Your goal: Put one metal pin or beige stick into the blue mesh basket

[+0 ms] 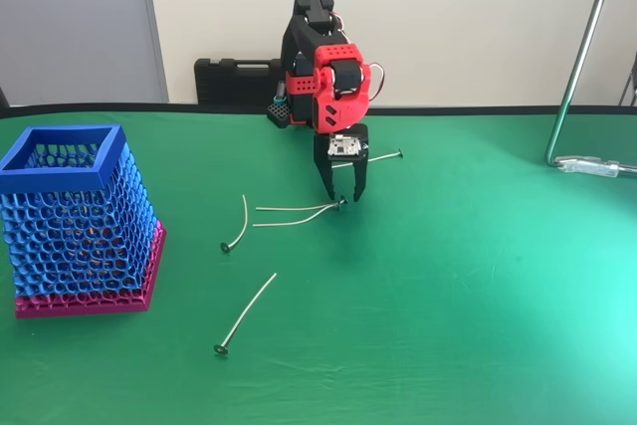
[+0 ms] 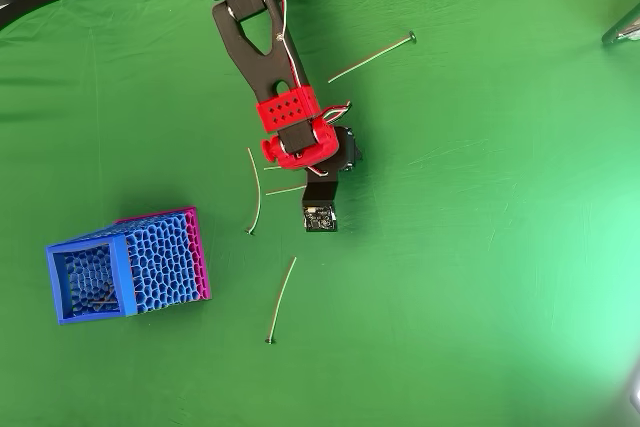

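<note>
I should grip the thin beige stick by its dark-tipped end (image 1: 339,204) next, to put one stick into the blue mesh basket.
The blue mesh basket (image 1: 70,216) (image 2: 150,265) stands on its magenta base at the table's left. Two thin beige candle wicks (image 1: 299,210) (image 2: 286,190) lie side by side on the green cloth mid-table, and their right ends meet under the arm. My gripper (image 1: 345,194) points straight down with its tips near the cloth. It is open, and the wicks' right ends lie between the two black fingers (image 1: 328,181). In the wrist view the arm's wrist (image 2: 345,159) hides the fingers.
Three dark-headed candle wicks lie about: one left of the pair mid-table (image 1: 239,223) (image 2: 255,192), one nearer the front (image 1: 246,314) (image 2: 282,297), one behind the gripper (image 1: 383,157) (image 2: 370,55). A black case (image 1: 234,77) and a metal pole (image 1: 582,57) stand at the back.
</note>
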Robot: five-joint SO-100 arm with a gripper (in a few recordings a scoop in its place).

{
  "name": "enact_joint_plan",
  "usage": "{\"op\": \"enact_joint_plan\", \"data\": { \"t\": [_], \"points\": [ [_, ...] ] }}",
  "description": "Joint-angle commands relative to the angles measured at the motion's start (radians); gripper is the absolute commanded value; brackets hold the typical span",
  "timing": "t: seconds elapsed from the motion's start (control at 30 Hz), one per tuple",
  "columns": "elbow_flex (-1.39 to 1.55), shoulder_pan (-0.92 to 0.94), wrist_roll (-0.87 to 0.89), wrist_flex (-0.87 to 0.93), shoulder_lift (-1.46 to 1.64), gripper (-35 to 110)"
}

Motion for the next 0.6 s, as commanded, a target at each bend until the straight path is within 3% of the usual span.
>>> {"op": "enact_joint_plan", "data": {
  "t": [0.0, 0.57],
  "points": [
    [-0.048, 0.008, 0.000, 0.006, -0.002, 20],
    [-0.061, 0.029, -0.002, 0.015, -0.032, 18]
  ]
}}
